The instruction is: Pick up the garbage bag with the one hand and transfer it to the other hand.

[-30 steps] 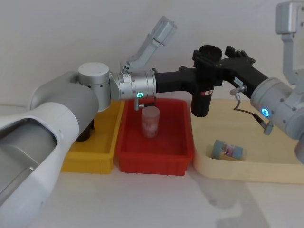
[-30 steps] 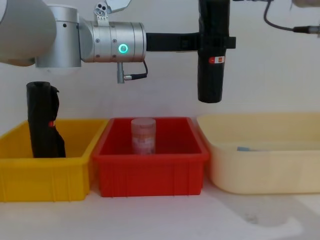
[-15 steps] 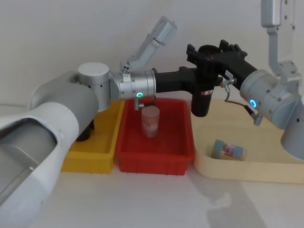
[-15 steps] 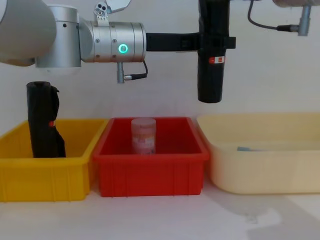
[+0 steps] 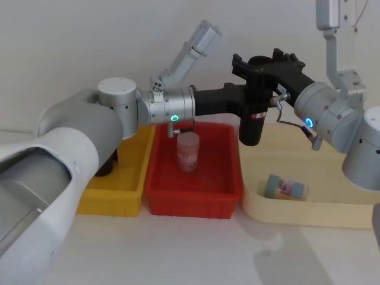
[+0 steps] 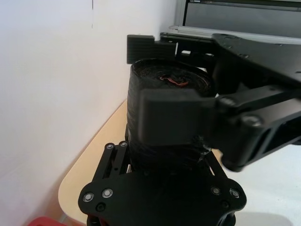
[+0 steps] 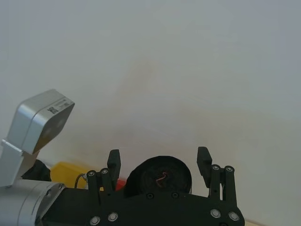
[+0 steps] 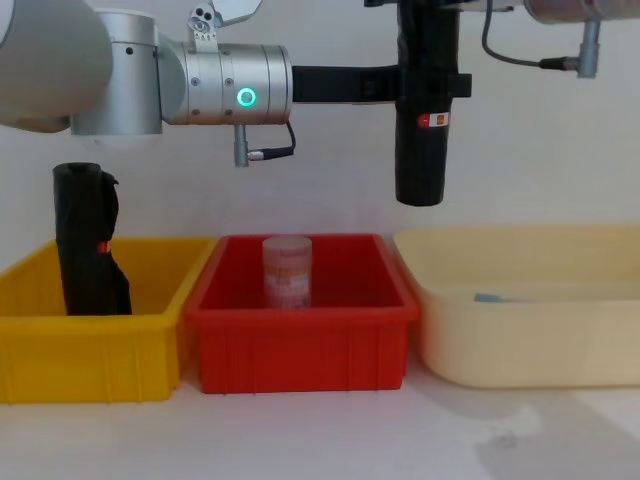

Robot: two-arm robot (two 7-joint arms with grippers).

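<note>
I should grab the roll's top end [image 8: 425, 14] [image 7: 158, 175] with my right gripper next, so that it takes over the garbage bag from my left gripper.
The garbage bag [image 5: 255, 119], a straight black roll with a small red-and-white label, hangs upright in the air above the gap between the red bin and the beige tub. My left gripper [image 5: 254, 98], on the arm with the green-teal ring, is shut on its upper half [image 8: 420, 85]. My right gripper [image 5: 264, 64], on the arm with the blue ring, reaches in from the right at the roll's top. In the right wrist view its fingers [image 7: 113, 162] stand open on both sides of the garbage bag's top end [image 7: 160, 178], with small gaps. The left wrist view shows the garbage bag [image 6: 157, 99] held close up.
A second black roll with a lumpy bottom [image 8: 88, 245] stands in the yellow bin [image 8: 90, 360]. A small clear jar [image 8: 287, 270] stands in the red bin [image 8: 300, 350]. The beige tub [image 5: 297, 208] on the right holds a small lying jar [image 5: 285, 187].
My right arm has swung left, bringing its gripper over the roll's top end. The left arm and the garbage bag have stayed still.
</note>
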